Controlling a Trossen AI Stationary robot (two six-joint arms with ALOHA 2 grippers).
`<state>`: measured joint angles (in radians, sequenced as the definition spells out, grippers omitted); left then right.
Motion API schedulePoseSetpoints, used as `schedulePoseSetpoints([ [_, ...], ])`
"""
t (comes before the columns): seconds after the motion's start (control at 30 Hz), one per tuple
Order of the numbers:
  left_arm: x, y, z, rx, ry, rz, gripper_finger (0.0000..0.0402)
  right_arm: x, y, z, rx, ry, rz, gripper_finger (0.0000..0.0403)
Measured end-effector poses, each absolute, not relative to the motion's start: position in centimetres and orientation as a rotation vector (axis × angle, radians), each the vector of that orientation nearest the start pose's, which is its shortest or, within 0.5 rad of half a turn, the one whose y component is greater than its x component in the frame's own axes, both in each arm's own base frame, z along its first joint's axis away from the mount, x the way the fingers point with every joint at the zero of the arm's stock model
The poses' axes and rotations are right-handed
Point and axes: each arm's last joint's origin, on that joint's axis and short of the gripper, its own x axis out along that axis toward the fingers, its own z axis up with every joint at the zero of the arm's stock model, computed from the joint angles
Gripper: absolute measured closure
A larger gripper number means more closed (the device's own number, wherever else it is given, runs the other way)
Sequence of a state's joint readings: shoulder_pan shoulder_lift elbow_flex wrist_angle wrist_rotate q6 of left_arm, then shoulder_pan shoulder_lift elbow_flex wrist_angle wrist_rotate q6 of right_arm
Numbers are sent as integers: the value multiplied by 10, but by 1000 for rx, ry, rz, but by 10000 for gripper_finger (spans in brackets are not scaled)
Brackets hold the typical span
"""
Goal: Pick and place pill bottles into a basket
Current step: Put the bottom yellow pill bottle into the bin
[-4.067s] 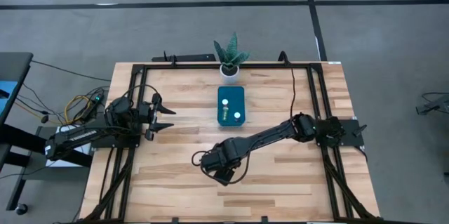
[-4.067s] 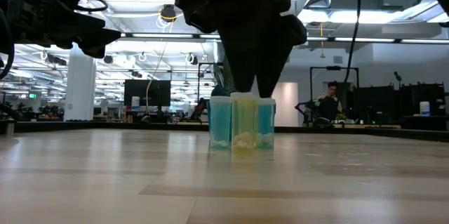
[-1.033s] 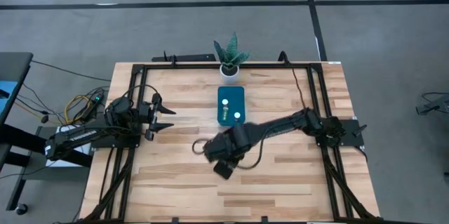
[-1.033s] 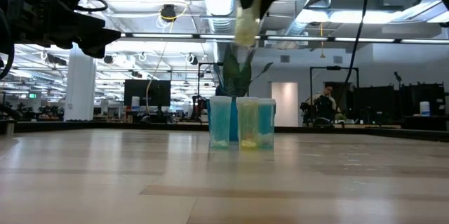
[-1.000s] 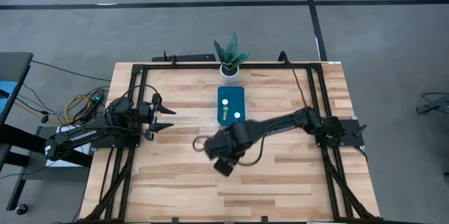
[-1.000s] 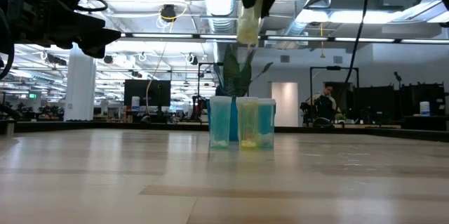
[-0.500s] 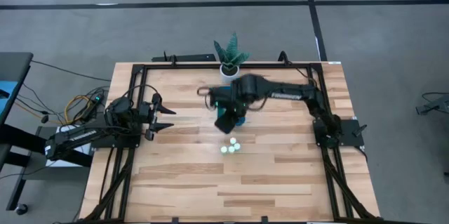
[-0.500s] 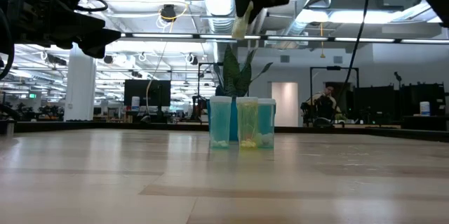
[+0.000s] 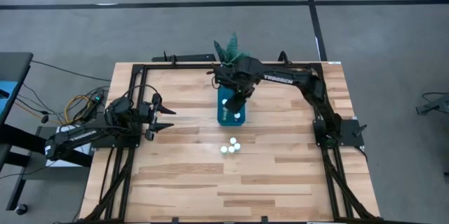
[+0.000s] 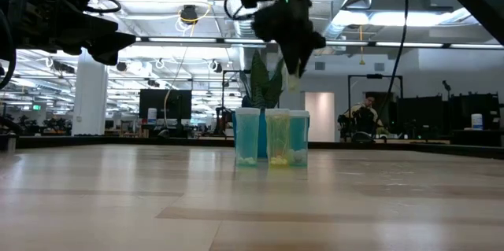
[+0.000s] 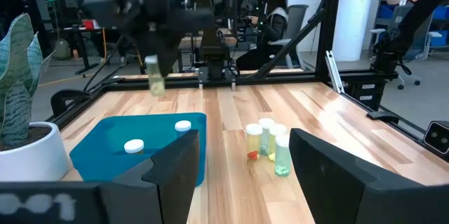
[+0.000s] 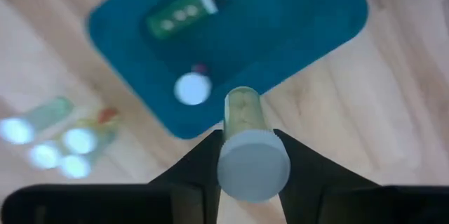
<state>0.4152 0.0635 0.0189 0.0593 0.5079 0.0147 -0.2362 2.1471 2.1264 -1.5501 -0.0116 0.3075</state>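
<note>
My right gripper keeps hold of the pill bottle now; the bottle's base [image 12: 243, 99] hangs high over the teal basket [image 12: 273, 85], so the pill bottle would fall from a height if released. I should first lower my right gripper about 9 cm and move it about 4 cm across, over the basket, then let go of the bottle.
A teal basket [image 9: 226, 96] sits at the table's far middle, with three white-capped pill bottles in it: one lying [image 12: 181, 11], two upright [image 12: 191, 89]. My right gripper [image 9: 237, 102] hangs over the basket's near part, shut on another pill bottle [image 12: 243, 115]. Four more pill bottles [image 9: 230, 147] stand on their bases in a cluster near the table's middle. My left gripper [image 9: 167, 115] waits open above the table's left side. My right gripper pinches the pill bottle at its white cap end [image 12: 252, 165] between its two fingers [image 12: 295, 161]. The fingers come from above, pointing down. The bottle hangs below them [image 10: 294, 79], cap up and slightly tilted, lifted clear above the basket.
A white pot with a spiky green plant [image 9: 229, 54] stands just beyond the basket's far end. A black frame [image 9: 140, 76] runs along the table's left, right and far edges. Bare wood lies toward the near edge.
My right gripper has carried the pill bottle from above the cluster of four bottles toward the table's far edge, and now stands over the basket. The bottle stays lifted clear.
</note>
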Motion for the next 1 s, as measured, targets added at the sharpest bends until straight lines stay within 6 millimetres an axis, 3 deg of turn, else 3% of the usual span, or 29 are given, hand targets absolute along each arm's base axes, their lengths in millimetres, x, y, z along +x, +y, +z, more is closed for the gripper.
schedulePoseSetpoints([
  [0.2, 94, 26, 171, 21, -14, -92, 189, 402, -104, 258, 357, 1534, -367, 304],
  [1.0, 94, 26, 171, 21, -14, -92, 189, 407, -122, 221, 178, 1479, -286, 297],
])
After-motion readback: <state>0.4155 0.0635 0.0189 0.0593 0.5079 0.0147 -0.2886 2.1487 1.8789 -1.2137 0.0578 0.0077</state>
